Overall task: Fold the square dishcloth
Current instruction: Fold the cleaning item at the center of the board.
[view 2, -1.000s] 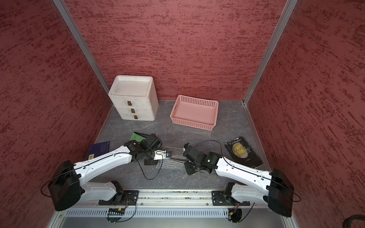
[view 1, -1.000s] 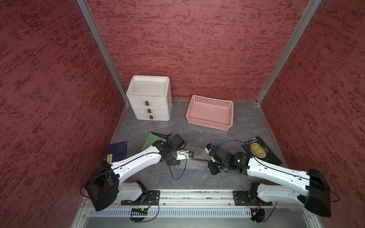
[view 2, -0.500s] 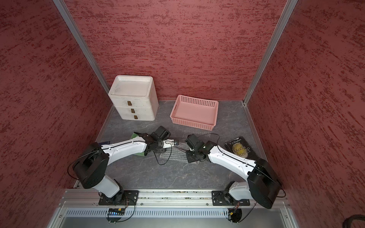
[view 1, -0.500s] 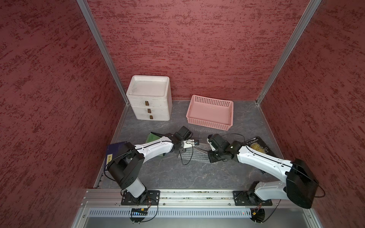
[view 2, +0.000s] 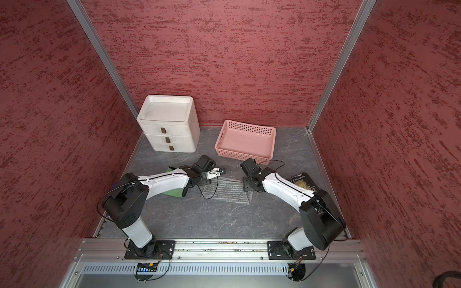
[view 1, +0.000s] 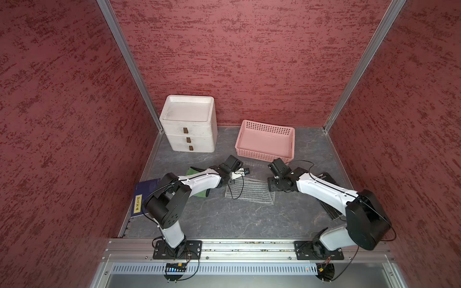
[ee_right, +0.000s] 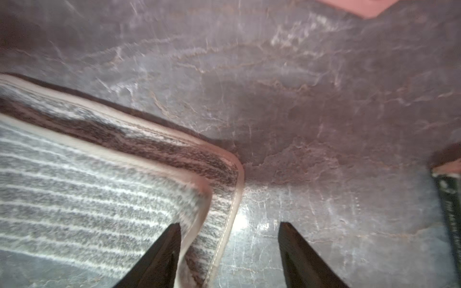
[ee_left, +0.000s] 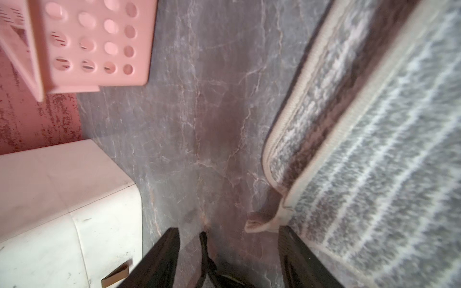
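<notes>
I should next use my right gripper, with its fingers closed, to press down on top of the square dishcloth [view 1: 249,191] near its right end, to turn the cloth on the table before folding it further.
The square dishcloth [view 1: 249,191] [view 2: 225,192] is grey with white stripes and a pale hem. It lies folded in half on the grey table, in the middle. My left gripper [view 1: 228,181] [ee_left: 229,232] is open at the cloth's far left corner, and the hem corner [ee_left: 262,223] lies loose just beyond its fingertips. At the far right corner my right gripper [view 1: 273,185] [ee_right: 229,225] is open too. There the two stacked cloth layers [ee_right: 87,179] lie flat, with the top layer's corner beside one finger [ee_right: 164,249]. Neither gripper holds anything.
A white drawer unit [view 1: 188,124] stands at the back left and a pink basket [view 1: 265,141] at the back middle. A green cloth [view 1: 193,172] and a blue book [view 1: 144,197] lie under my left arm. A black book [view 2: 303,182] lies at the right.
Both grippers, shut on the cloth's near edge, carried it away from the rail to the far edge. Both have now opened and let the cloth go, folded in half.
</notes>
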Action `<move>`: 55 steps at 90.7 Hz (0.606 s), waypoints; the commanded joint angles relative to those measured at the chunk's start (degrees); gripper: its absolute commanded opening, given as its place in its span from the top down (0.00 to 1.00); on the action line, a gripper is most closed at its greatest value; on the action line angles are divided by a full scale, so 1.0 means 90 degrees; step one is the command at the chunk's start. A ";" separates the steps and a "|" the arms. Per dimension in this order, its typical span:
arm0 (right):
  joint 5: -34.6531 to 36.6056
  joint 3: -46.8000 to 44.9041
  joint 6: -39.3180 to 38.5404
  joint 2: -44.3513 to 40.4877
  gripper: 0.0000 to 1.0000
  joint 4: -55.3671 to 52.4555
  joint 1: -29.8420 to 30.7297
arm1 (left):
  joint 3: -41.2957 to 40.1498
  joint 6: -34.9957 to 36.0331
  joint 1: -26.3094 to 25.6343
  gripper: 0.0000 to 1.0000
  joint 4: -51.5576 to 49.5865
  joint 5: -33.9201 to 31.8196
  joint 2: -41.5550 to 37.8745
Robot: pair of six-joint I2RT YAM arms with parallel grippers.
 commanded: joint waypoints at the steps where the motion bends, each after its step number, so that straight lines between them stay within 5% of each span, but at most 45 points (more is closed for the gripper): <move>1: 0.0686 -0.0152 0.0291 -0.0570 0.29 0.0152 -0.0008 | 0.0029 -0.0189 0.0007 0.32 -0.0296 0.0202 -0.0389; 15: 0.0525 -0.0222 0.0399 -0.0750 0.36 0.0071 0.0004 | -0.0077 -0.0440 -0.0266 0.32 -0.0900 0.0477 -0.0814; 33: -0.1921 -0.0320 0.0594 -0.0128 0.49 0.1128 0.0060 | -0.0144 -0.0979 -0.0526 0.32 -0.1294 0.1166 -0.0684; 42: -0.1755 -0.0279 0.0624 0.0406 0.48 0.1213 -0.0048 | -0.0103 -0.1012 -0.0521 0.33 -0.1127 0.1027 -0.0356; 55: -0.0911 -0.0341 0.0601 0.0944 0.61 0.0894 -0.0261 | -0.0153 -0.0913 -0.0529 0.33 -0.0791 0.0704 0.0056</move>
